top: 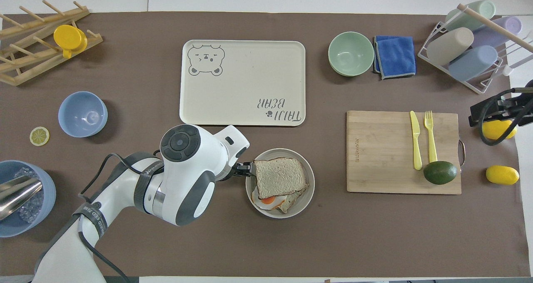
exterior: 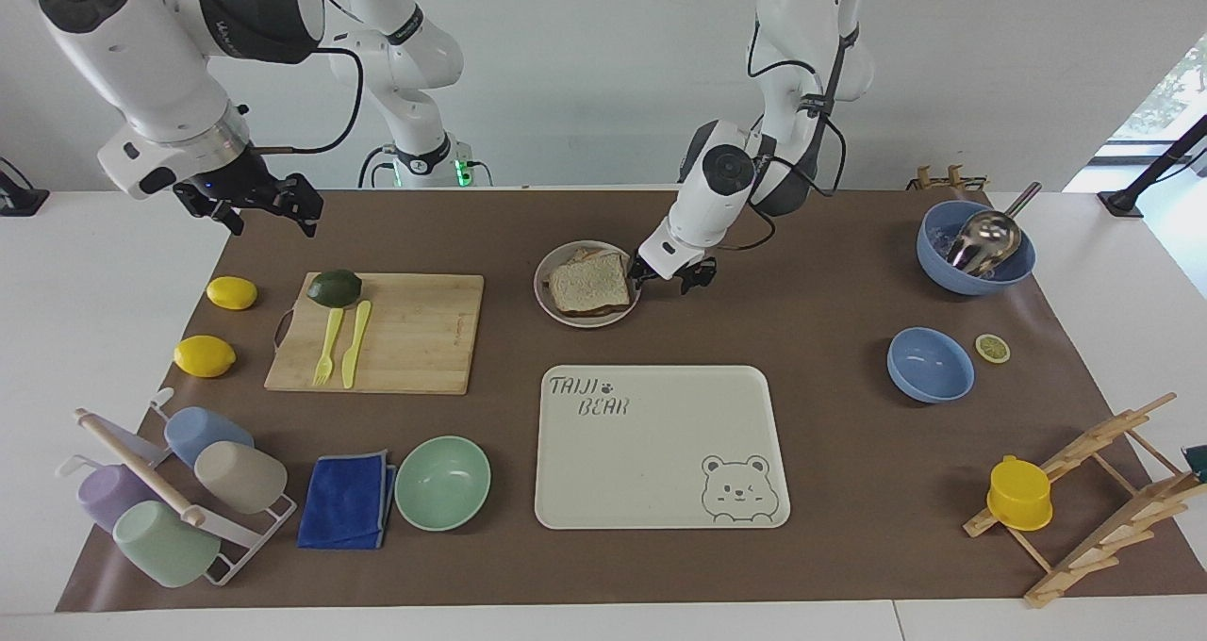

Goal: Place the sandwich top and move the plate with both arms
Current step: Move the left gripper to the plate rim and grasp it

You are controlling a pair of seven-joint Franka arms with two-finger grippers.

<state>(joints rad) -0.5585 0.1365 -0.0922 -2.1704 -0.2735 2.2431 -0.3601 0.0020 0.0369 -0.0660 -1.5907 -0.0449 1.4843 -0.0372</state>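
The plate will be moved next, and the sandwich (top: 280, 177) should stay untouched, so I should grab the plate with my left gripper by its rim (top: 248, 179).
The plate (exterior: 539, 290) sits mid-table, nearer to the robots than the tray. On it lies the sandwich top (exterior: 589, 283), a plain brown slice covering the slice below. A fried egg (top: 266, 200) peeks out under the sandwich top (top: 278, 177). My left gripper (exterior: 669, 276) is low at the plate's rim (top: 309, 193) on the left arm's side, open, with one fingertip (exterior: 641, 271) at the rim. In the overhead view the left gripper (top: 248, 169) meets the plate's edge. My right gripper (exterior: 273, 219) hangs open over the table's right-arm end, above a lemon (top: 495, 129), holding nothing.
The cream bear tray (exterior: 660, 448) lies farther from the robots than the plate. A cutting board (exterior: 415, 330) with an avocado, a knife and a fork sits toward the right arm's end. A green bowl (exterior: 442, 482), a blue cloth, a cup rack, blue bowls and a wooden rack line the edges.
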